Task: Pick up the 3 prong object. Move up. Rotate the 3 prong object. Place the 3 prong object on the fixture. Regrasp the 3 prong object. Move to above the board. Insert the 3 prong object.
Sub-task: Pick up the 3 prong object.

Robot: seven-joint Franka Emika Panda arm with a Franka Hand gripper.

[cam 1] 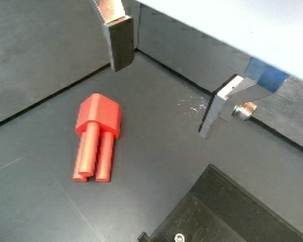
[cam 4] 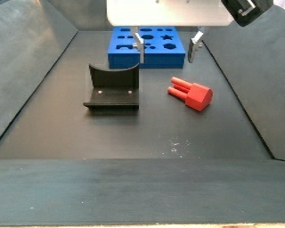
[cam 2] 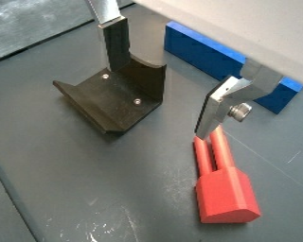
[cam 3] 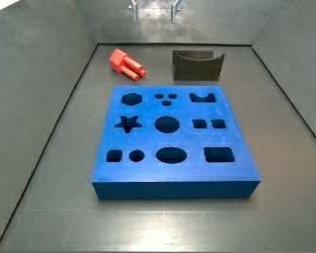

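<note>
Next, my gripper grabs the 3 prong object by its square head [cam 3: 118,58] [cam 1: 99,112] to carry it to the fixture.
The 3 prong object [cam 4: 191,92] is a small red block lying flat on the dark floor, also seen in a wrist view [cam 1: 98,132] with its prongs pointing away from its square head. The dark fixture [cam 4: 111,89] stands to its left, notch upward. Behind both lies the blue board [cam 3: 174,138] with its shaped cutouts. My gripper [cam 4: 166,49] hangs open above the floor between the fixture and the red piece, with nothing between its fingers [cam 2: 116,47]. In a wrist view one finger stands just above the red piece [cam 2: 223,184].
Sloping dark walls [cam 3: 68,89] enclose the floor on all sides. The fixture [cam 2: 116,99] stands close to one finger. An edge of the board [cam 2: 223,61] lies just beyond the gripper. A scuffed patch [cam 1: 192,104] marks the floor under the gripper.
</note>
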